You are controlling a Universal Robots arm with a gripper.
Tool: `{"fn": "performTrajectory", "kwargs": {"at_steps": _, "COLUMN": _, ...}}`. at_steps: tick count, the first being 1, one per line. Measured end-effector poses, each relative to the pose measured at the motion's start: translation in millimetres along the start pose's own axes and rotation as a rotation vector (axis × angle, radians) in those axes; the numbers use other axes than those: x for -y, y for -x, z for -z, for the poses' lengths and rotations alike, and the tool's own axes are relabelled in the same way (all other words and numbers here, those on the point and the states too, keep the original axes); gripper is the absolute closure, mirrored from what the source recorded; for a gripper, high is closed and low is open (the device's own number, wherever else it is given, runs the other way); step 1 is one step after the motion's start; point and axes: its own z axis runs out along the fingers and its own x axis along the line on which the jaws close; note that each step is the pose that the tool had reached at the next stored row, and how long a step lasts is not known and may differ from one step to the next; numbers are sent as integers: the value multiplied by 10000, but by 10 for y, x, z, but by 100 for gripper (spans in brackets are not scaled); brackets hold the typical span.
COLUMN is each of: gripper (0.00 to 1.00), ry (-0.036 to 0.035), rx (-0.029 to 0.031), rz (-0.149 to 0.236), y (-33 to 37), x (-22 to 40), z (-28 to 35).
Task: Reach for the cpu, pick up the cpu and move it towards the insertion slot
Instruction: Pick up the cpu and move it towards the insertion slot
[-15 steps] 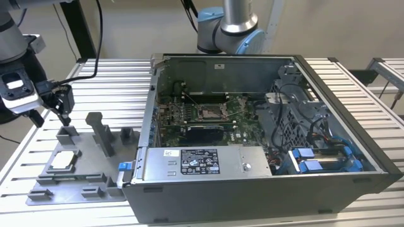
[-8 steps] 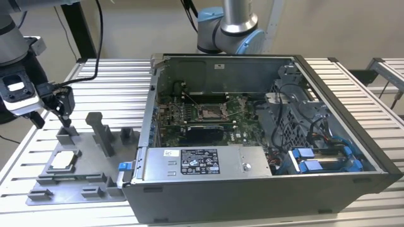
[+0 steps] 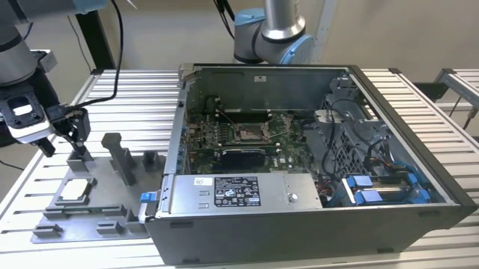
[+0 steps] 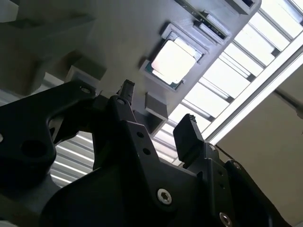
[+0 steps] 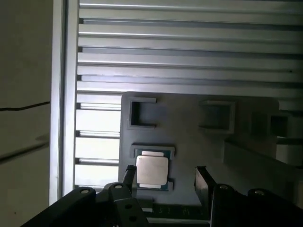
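Observation:
The raised tray brackets hug two opposite edges of the cpu [image 3: 75, 190]. I should next pick up the cpu by its exposed side edges between those brackets.
The cpu [image 3: 75, 190], a thin square chip with a silvery-white top, lies flat in a recess of the grey plastic tray [image 3: 82, 221] on the exterior view's left. My gripper [image 3: 61, 144] hangs above the tray's far end, behind the cpu, open with nothing between its fingers. In both wrist views the cpu [image 4: 173, 62] [image 5: 151, 170] sits just ahead of the dark fingertips [image 5: 130, 174], with the gripper [image 5: 165, 175] [image 4: 156, 106] apart from it. The insertion slot [image 3: 249, 133] shows as a shiny metal frame with a dark centre on the green board inside the open computer case [image 3: 389, 190].
Upright grey blocks [image 3: 120, 157] stand on the tray between my gripper and the case wall. A silver labelled box [image 3: 239, 193] fills the case's near side, cables and blue clips [image 3: 374, 190] its right. A second arm's base [image 3: 270, 33] stands behind the case. The slatted metal table [image 3: 134, 95] lies around.

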Motion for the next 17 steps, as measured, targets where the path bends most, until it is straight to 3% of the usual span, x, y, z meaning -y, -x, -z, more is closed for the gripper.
{"fn": "performTrajectory", "kwargs": {"at_steps": 9, "gripper": 0, "ry": -1, "rx": -1, "rz": -1, "y": -33, "x": 21, "z": -146}}
{"fn": "performTrajectory", "kwargs": {"at_steps": 17, "gripper": 0, "ry": 0, "rx": 0, "rz": -1, "y": -61, "x": 35, "z": -224}}
